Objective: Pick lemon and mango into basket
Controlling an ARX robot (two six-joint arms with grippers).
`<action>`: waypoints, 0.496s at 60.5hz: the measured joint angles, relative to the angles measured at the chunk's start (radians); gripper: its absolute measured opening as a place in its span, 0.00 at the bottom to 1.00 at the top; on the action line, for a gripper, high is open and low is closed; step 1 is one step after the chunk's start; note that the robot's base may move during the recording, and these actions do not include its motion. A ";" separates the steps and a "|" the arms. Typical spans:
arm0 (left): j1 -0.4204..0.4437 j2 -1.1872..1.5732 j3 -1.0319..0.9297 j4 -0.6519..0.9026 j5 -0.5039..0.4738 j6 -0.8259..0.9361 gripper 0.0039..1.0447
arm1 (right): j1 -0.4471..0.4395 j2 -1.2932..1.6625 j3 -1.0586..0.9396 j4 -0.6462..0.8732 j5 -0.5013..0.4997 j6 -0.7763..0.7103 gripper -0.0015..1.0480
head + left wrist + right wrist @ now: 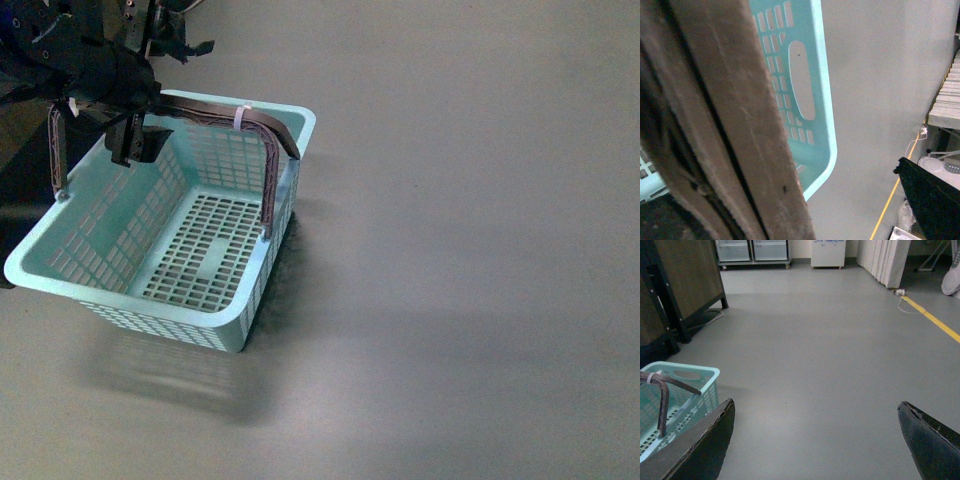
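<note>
Next, my left gripper grabs the basket by its brown handle (265,122) to move the basket for the lemon and mango.
The pale turquoise basket (268,262) stands left of centre in the front view, and only bare lattice shows inside it. Its brown handle (265,122), bound with a white zip tie, arches over it. My left gripper (133,146) hangs open over the basket's far left corner, with the handle between its fingers. In the left wrist view the handle (735,120) fills the near side, and one black finger (932,200) shows apart from it. My right gripper (815,440) is open over bare floor, with the basket (695,374) off to one side. Lemon and mango are out of view.
Grey floor lies all around the basket. The right wrist view shows a dark cabinet (685,280), white units (827,252) at the far wall and a yellow floor line (935,320). Pale stacked shelving (947,100) shows in the left wrist view.
</note>
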 joint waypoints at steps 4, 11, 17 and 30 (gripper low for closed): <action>-0.002 0.000 0.003 -0.007 -0.003 0.000 0.68 | 0.000 0.000 0.000 0.000 0.000 0.000 0.92; -0.002 0.003 0.006 -0.033 -0.021 -0.012 0.50 | 0.000 0.000 0.000 0.000 0.000 0.000 0.92; -0.002 0.009 0.010 -0.045 -0.031 -0.017 0.36 | 0.000 0.000 0.000 0.000 0.000 0.000 0.92; -0.002 0.011 0.010 -0.045 -0.040 -0.072 0.16 | 0.000 0.000 0.000 0.000 0.000 0.000 0.92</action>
